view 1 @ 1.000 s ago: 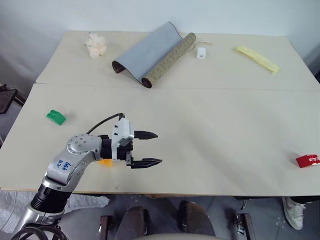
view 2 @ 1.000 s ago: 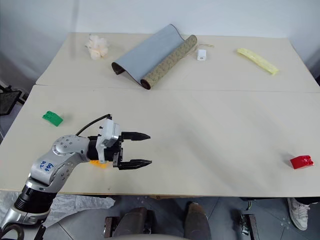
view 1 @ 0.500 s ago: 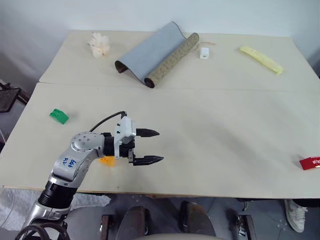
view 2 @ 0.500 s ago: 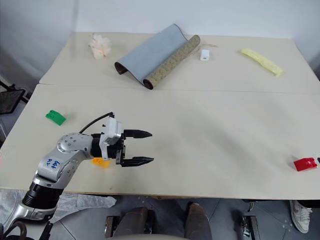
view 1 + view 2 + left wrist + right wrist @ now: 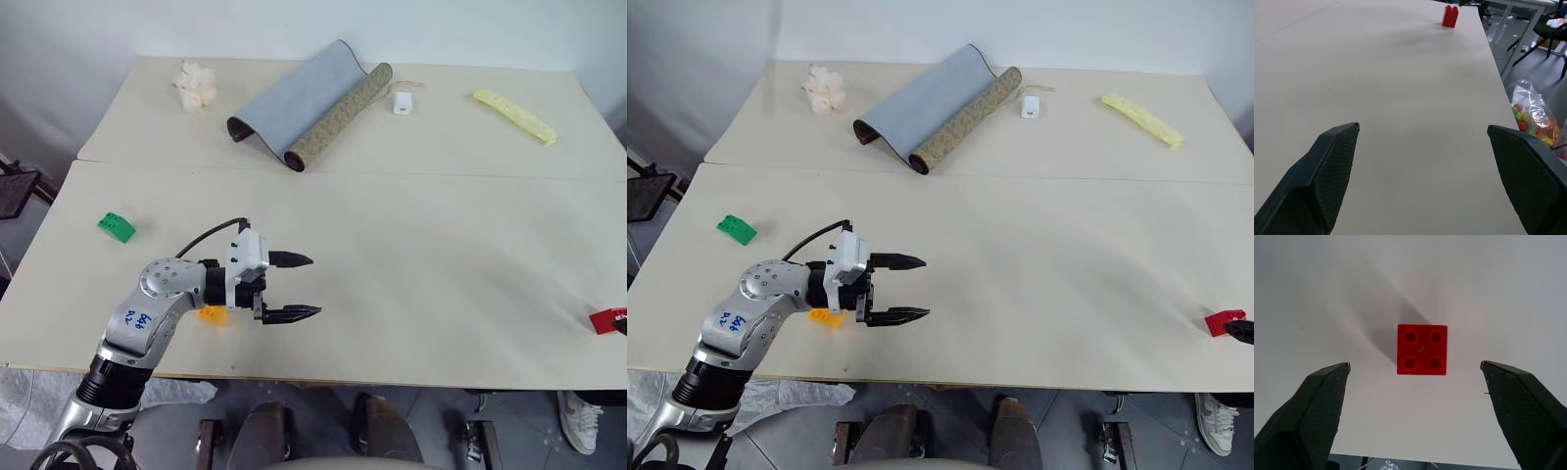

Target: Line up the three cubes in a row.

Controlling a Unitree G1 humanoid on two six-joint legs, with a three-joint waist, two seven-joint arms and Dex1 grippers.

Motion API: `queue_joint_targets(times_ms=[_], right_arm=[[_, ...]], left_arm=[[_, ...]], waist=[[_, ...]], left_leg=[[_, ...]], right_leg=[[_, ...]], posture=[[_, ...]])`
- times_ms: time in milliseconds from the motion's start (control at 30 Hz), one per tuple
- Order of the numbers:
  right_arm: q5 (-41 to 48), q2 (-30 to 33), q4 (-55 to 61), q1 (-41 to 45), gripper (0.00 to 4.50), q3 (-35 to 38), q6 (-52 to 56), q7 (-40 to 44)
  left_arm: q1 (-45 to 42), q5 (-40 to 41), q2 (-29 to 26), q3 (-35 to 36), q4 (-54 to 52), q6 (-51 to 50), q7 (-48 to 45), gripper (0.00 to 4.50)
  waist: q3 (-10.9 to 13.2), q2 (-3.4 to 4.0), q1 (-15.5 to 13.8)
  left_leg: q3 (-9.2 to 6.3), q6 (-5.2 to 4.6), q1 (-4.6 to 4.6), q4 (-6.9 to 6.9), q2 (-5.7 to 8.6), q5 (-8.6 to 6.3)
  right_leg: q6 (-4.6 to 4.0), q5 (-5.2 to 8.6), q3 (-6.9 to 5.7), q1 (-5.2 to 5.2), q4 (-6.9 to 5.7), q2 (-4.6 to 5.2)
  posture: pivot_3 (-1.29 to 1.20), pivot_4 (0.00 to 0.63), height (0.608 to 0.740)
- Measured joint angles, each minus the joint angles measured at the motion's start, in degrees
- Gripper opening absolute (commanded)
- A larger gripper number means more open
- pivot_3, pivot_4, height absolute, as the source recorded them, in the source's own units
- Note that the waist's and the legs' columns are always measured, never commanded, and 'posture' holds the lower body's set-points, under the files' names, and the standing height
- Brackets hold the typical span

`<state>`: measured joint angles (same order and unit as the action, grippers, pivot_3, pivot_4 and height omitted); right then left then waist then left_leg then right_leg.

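The robot's right gripper isn't ready to close: its open fingers are still above the red cube (image 5: 607,319), so closing now would miss the cube. The right gripper needs to go about 2 cm lower first, then close on the cube.
The red cube (image 5: 1422,349) sits by the table's front right corner, also seen as the red cube (image 5: 607,319). My right gripper (image 5: 1414,364) hangs over it, open, one finger on each side and clear of it; a dark fingertip (image 5: 1240,331) shows at the right edge. The green cube (image 5: 116,226) lies at the far left. The orange-yellow cube (image 5: 211,313) rests near the front edge, partly hidden behind my left wrist. My left gripper (image 5: 313,286) is open and empty, pointing right across the table, to the right of the orange-yellow cube.
At the back lie a half-rolled grey mat (image 5: 304,103), a crumpled white lump (image 5: 194,85), a small white block with a cord (image 5: 402,101) and a pale-yellow strip (image 5: 514,115). A bag of coloured pieces (image 5: 1533,117) lies on the floor off the table's edge.
A fingertip of my right gripper has come into view at the right edge beside the red cube. The left arm and the cubes have stayed put; the camera shifted slightly.
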<state>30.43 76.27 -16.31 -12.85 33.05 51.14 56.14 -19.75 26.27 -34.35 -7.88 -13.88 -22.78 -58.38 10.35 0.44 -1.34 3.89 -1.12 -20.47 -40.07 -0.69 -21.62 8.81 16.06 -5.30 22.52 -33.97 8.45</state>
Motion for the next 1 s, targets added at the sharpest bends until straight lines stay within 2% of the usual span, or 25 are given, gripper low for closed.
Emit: queue_joint_targets(times_ms=[267,400,567,900,933,1000], right_arm=[[-4.3,-1.2,-4.3,7.8,4.50,-8.7,-3.5,1.2],[-7.0,-3.0,-7.7,12.2,3.58,-12.9,-6.2,0.7],[-9.2,-3.3,-12.7,15.9,3.58,-14.3,-8.8,0.8],[-11.4,-3.3,-15.6,17.2,3.58,-15.1,-10.6,3.4],[-11.4,-3.3,-15.8,17.9,3.30,-15.6,-10.6,3.9],[-11.5,-3.3,-16.4,19.9,3.01,-17.0,-10.7,4.6]], left_arm=[[0.6,0.3,-0.6,0.9,-1.4,-1.0,0.2,4.46],[1.0,0.2,-1.0,1.1,-1.5,-0.9,-0.1,4.50],[2.3,0.2,-2.3,1.9,-1.9,-0.9,0.0,4.50],[3.1,0.1,-2.1,2.2,-3.5,-0.7,0.8,4.50],[3.1,0.1,-2.1,2.2,-3.4,-0.6,0.7,4.50],[3.0,0.0,-2.1,2.2,-3.4,-0.2,0.5,4.50]], waist=[[0.0,0.01,0.0],[0.0,0.03,0.0],[0.0,0.09,0.1],[0.0,0.09,0.1],[0.0,0.09,0.1],[0.0,0.09,0.2]], left_leg=[[0.12,0.03,-0.01,-0.02,0.00,0.01],[0.21,0.04,-0.02,-0.03,0.00,0.01],[0.22,0.06,-0.02,-0.03,-0.02,0.02],[0.22,0.07,-0.02,-0.04,-0.02,0.02],[0.22,0.08,-0.02,-0.04,-0.03,0.02],[0.22,0.08,-0.02,-0.04,-0.03,0.03]], right_leg=[[0.01,0.00,-0.05,-0.02,0.00,0.00],[0.01,0.00,-0.08,-0.03,0.01,0.00],[0.01,0.00,-0.11,-0.03,0.02,-0.01],[0.01,0.00,-0.12,-0.04,0.01,-0.01],[0.01,0.00,-0.12,-0.04,0.01,-0.01],[0.01,0.00,-0.12,-0.03,0.00,-0.01]], posture=[[0.00,0.150,0.740],[0.00,0.150,0.740],[0.00,0.150,0.740],[0.00,0.150,0.740],[0.00,0.150,0.740],[0.00,0.150,0.740]])
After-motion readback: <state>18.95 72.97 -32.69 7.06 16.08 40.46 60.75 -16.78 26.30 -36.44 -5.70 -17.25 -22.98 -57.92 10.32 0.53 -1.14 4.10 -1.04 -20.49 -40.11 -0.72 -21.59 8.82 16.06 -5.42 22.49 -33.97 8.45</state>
